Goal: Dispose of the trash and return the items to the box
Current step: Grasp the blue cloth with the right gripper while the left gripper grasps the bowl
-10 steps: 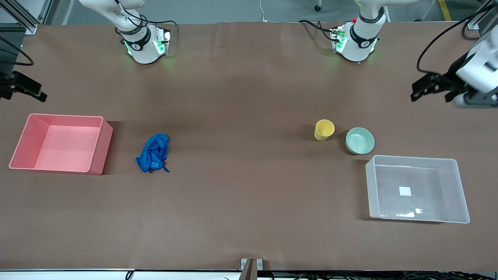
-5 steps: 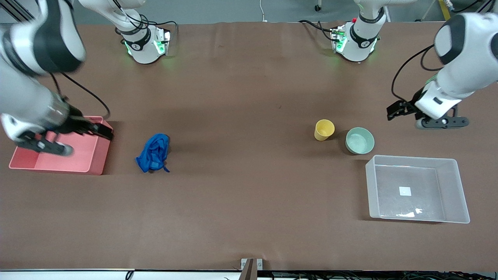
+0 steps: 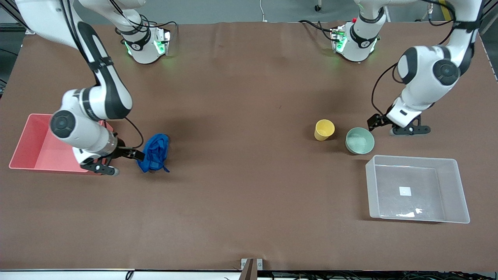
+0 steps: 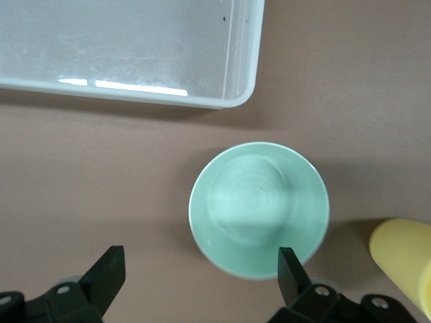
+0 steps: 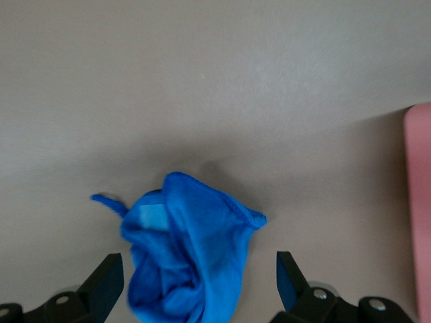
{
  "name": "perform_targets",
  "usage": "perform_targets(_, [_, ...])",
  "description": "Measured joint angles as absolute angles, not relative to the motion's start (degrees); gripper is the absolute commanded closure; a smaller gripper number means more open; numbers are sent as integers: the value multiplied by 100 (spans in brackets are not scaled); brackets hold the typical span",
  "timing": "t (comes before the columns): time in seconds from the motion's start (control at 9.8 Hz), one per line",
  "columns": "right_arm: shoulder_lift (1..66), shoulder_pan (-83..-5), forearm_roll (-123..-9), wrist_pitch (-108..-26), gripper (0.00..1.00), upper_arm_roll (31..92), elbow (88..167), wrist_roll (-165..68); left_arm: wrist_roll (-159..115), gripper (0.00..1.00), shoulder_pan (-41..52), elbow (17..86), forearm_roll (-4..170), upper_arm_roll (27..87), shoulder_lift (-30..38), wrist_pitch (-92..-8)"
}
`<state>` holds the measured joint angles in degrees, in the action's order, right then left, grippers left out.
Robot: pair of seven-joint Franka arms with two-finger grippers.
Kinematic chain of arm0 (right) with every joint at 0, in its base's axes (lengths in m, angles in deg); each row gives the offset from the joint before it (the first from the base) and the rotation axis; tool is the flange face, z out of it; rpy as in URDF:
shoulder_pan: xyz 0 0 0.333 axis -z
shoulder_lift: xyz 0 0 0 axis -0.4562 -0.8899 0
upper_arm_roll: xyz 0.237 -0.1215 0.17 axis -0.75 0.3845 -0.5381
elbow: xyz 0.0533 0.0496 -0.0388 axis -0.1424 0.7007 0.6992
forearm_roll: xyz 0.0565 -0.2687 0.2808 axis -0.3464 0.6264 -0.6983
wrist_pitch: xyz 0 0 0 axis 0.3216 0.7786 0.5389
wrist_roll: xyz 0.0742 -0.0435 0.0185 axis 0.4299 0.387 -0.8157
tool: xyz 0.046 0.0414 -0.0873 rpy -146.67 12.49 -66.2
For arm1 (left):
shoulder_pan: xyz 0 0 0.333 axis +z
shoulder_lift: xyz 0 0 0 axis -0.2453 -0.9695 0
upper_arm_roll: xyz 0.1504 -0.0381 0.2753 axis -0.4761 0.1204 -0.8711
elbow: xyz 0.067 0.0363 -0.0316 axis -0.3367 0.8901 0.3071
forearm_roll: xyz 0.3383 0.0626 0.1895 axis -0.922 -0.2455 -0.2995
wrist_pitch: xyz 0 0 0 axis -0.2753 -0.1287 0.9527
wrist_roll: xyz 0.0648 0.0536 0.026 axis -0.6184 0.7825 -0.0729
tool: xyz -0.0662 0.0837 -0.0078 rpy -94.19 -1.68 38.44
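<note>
I will grab the blue wad with my right gripper next by its bunched end (image 3: pixel 146 161) opposite the thin tail, to drop the wad in the pink bin (image 3: pixel 23 147).
The blue cloth wad (image 3: pixel 155 151) lies on the table beside the pink bin (image 3: pixel 23 147). My right gripper (image 3: pixel 134 155) is open and low at the wad's edge toward the pink bin. In the right wrist view the wad (image 5: pixel 188 256) sits between the spread fingers of the gripper (image 5: pixel 199 276). The yellow cup (image 3: pixel 324 129) and the mint-green bowl (image 3: pixel 360 140) stand side by side. My left gripper (image 3: pixel 374 122) is open beside the bowl. In the left wrist view the gripper (image 4: pixel 200 269) shows one finger at the rim of the bowl (image 4: pixel 259 208). The cup (image 4: pixel 404 259) is beside it.
The clear bin (image 3: pixel 453 190) with a white label on its floor stands just nearer to the front camera than the bowl. Its corner (image 4: pixel 242 67) shows in the left wrist view. The pink bin's edge (image 5: pixel 419 202) shows in the right wrist view.
My right gripper has moved down from high above the table to the blue wad. My left gripper has moved in from the table's end to the mint-green bowl. The objects have not moved.
</note>
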<state>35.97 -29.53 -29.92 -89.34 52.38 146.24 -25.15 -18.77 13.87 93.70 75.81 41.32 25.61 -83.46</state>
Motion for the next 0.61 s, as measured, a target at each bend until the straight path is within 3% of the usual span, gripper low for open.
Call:
perform_targets(0.1, [3404,-2955,-2989,-9175,0,5236,14713,-2515,-1875,0,1387,9409,7581,4133,2186,-8801])
perform_targets(0.2, [3237,-2958,-2989,-9281,0,5235,14720,-2515,-1874,6,1386,9421,7581,4133,1830,-9187])
perform_targets(0.41, [3016,-2968,-2989,-9343,0,5227,14718,-2515,-1873,82,1385,9415,7581,4134,1363,-9628])
perform_targets(0.51, [2941,-2980,-2989,-9379,6,5223,14718,-2505,-1873,98,1387,9405,7581,4134,1301,-9659])
perform_targets(0.61, [2899,-2994,-2989,-9396,13,5219,14717,-2477,-1873,100,1386,9388,7581,4134,1297,-9659])
